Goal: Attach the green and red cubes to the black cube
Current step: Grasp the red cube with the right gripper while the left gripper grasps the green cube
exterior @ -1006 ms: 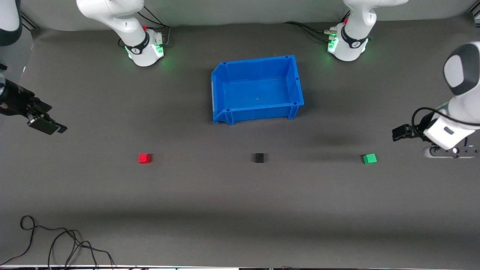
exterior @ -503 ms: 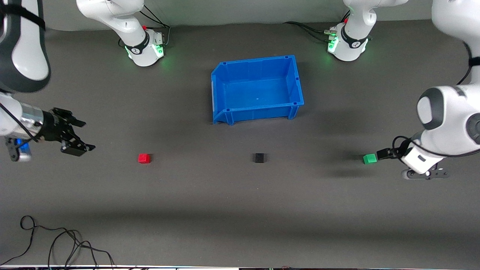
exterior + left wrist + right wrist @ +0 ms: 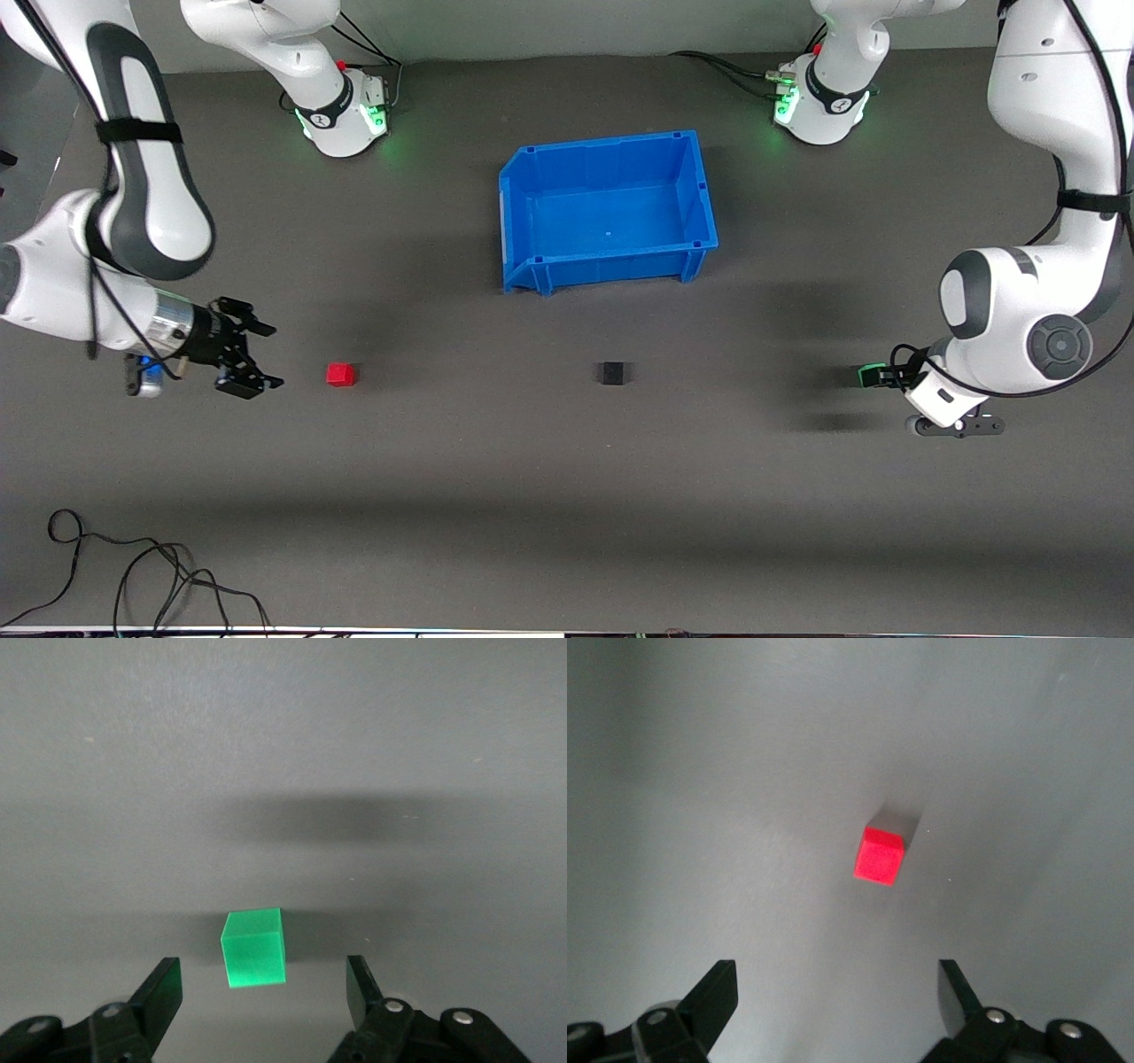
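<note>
My right gripper grabs the red cube (image 3: 340,375) by two opposite sides next, to attach it to the black cube (image 3: 611,373).
The red cube (image 3: 340,375), black cube (image 3: 611,373) and green cube (image 3: 867,376) lie apart in a row on the dark mat, the black one in the middle. My left gripper (image 3: 883,377) is low at the green cube and covers part of it. In the left wrist view it (image 3: 263,981) is open, with the green cube (image 3: 254,946) at the mouth of the jaws, touching neither finger. My right gripper (image 3: 266,355) is open, still well above the mat, off to the side of the red cube toward the right arm's end. In the right wrist view it (image 3: 837,985) is still short of the red cube (image 3: 879,857).
An empty blue bin (image 3: 523,221) stands farther from the front camera than the black cube, between the two arm bases. A loose black cable (image 3: 133,571) lies near the front edge at the right arm's end.
Both arms have swung inward and come down. The left gripper has reached the green cube and now hides part of it. The right gripper has moved closer to the red cube. No cube has moved.
</note>
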Motion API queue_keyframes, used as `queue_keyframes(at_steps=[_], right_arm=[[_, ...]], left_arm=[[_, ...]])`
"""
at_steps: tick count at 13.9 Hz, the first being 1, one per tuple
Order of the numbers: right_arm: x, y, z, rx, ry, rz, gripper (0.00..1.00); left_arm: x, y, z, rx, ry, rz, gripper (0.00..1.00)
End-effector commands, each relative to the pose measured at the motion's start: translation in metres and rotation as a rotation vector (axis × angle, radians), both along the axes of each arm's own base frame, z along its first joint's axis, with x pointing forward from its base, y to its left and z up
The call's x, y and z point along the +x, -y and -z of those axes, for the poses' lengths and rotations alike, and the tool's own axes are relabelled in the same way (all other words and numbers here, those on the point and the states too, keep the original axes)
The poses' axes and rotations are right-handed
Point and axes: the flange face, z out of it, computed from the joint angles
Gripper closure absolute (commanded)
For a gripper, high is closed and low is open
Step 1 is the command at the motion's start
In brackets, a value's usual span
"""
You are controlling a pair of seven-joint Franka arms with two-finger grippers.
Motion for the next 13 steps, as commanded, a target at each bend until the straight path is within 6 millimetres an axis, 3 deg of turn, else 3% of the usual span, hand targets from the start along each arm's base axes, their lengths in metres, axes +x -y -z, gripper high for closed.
queue_keyframes(at_steps=[1, 6, 8, 10, 13], right_arm=[[0.005, -0.012, 0.042, 0.028, -0.007, 0.083, 0.00], [0.014, -0.024, 0.099, 0.047, -0.016, 0.148, 0.00], [0.015, -0.025, 0.116, 0.046, -0.036, 0.156, 0.00], [0.011, -0.023, 0.133, 0.038, -0.061, 0.154, 0.00], [0.009, -0.021, 0.149, 0.018, -0.060, 0.160, 0.00]], left_arm=[[-0.020, -0.025, 0.020, -0.005, 0.034, -0.049, 0.14], [-0.023, -0.002, 0.046, 0.003, -0.003, 0.003, 0.17], [-0.023, -0.003, 0.048, 0.002, -0.010, 0.000, 0.20], [-0.020, -0.004, 0.045, 0.002, 0.000, 0.008, 0.30], [-0.013, -0.010, 0.051, 0.022, 0.004, 0.021, 0.33]])
